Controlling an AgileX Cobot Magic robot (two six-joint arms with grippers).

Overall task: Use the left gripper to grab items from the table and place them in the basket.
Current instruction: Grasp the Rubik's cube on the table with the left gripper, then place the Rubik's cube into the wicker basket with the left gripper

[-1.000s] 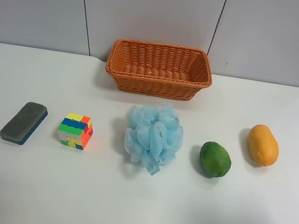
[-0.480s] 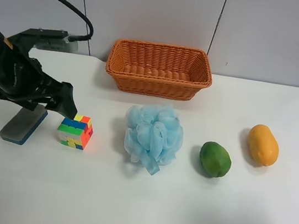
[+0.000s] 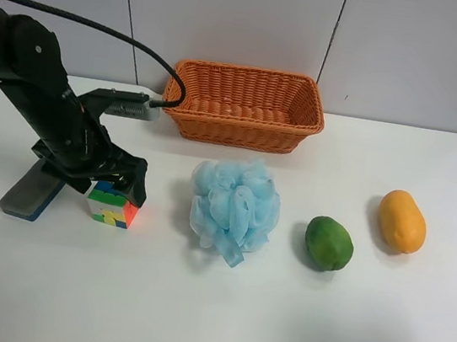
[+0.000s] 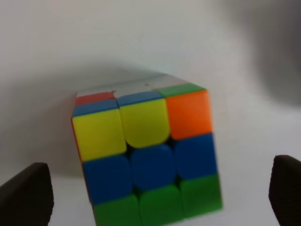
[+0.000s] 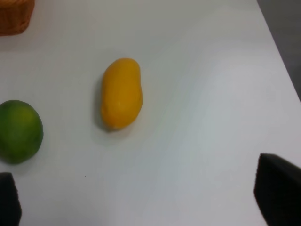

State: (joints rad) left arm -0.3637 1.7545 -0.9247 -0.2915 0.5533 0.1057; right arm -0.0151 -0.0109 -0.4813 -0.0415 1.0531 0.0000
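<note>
The multicoloured puzzle cube should help fill the wicker basket (image 3: 244, 105), so my left gripper should grab it next by its red side (image 3: 130, 212) and the opposite side.
My left gripper (image 3: 116, 182) hangs open just above the multicoloured puzzle cube (image 3: 114, 209), on the black arm at the exterior high view's left. In the left wrist view the cube (image 4: 146, 155) fills the middle between my gripper's (image 4: 155, 194) two dark fingertips (image 4: 26, 195), which stand apart from it. The grey-topped blue eraser (image 3: 34, 190) lies just left of the cube, partly behind the arm. The light-blue pouf (image 3: 235, 206), green fruit (image 3: 329, 243) and orange-yellow fruit (image 3: 401, 221) lie in a row on the white table (image 3: 208, 313). The wicker basket (image 3: 244, 105) stands empty at the back.
My right gripper (image 5: 143, 197) is open and empty over bare table, with the orange-yellow fruit (image 5: 121, 93), the green fruit (image 5: 19, 131) and a basket corner (image 5: 14, 14) in its view. The table's edge (image 5: 282, 52) runs near that fruit. A grey panelled wall (image 3: 233, 18) stands behind the basket.
The left arm has swung in from the left edge and come down over the puzzle cube. The items and the basket have not moved.
</note>
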